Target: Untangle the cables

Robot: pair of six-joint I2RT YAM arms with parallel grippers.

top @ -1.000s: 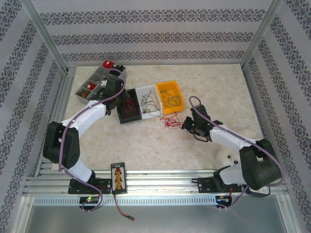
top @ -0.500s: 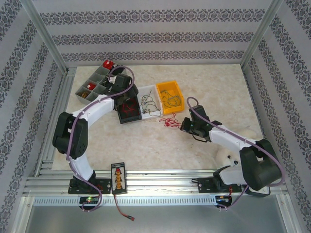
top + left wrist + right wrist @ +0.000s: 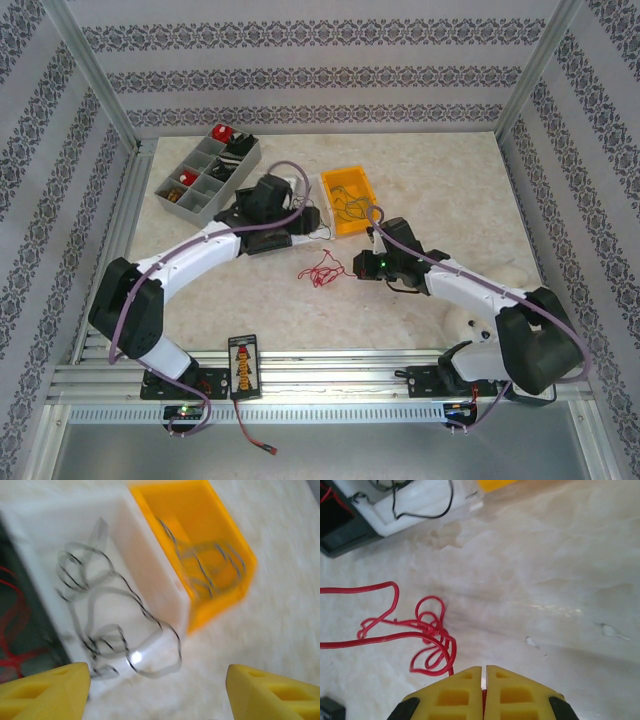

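I need to untangle the red tangle, so I will grip it next by its bunched loops with my left gripper, which leaves my right gripper's piece of cable free to pull.
A tangle of thin red cables [image 3: 320, 270] lies on the marble table in front of the bins. My right gripper [image 3: 484, 672] is shut on one strand of it, and the red loops [image 3: 427, 630] spread left of the fingers. In the top view this gripper [image 3: 358, 265] sits just right of the tangle. My left gripper [image 3: 157, 675] hangs open with nothing in it over the near end of the white bin [image 3: 135, 545], where black cables [image 3: 100, 630] lie. More dark cables [image 3: 210, 560] rest in the yellow bin [image 3: 200, 505]. Red cables [image 3: 12, 625] show in the black bin [image 3: 20, 580].
A grey compartment tray [image 3: 205, 175] stands at the back left. The yellow bin [image 3: 345, 177] is at the back centre. A black card with a yellow part [image 3: 242, 365] and a red lead with a red plug [image 3: 262, 445] lie by the front rail. Metal posts frame the table.
My left arm swung right from the black bin to the white bin and its jaws opened. My right gripper drew the red cables left and toward the front, away from the yellow bin.
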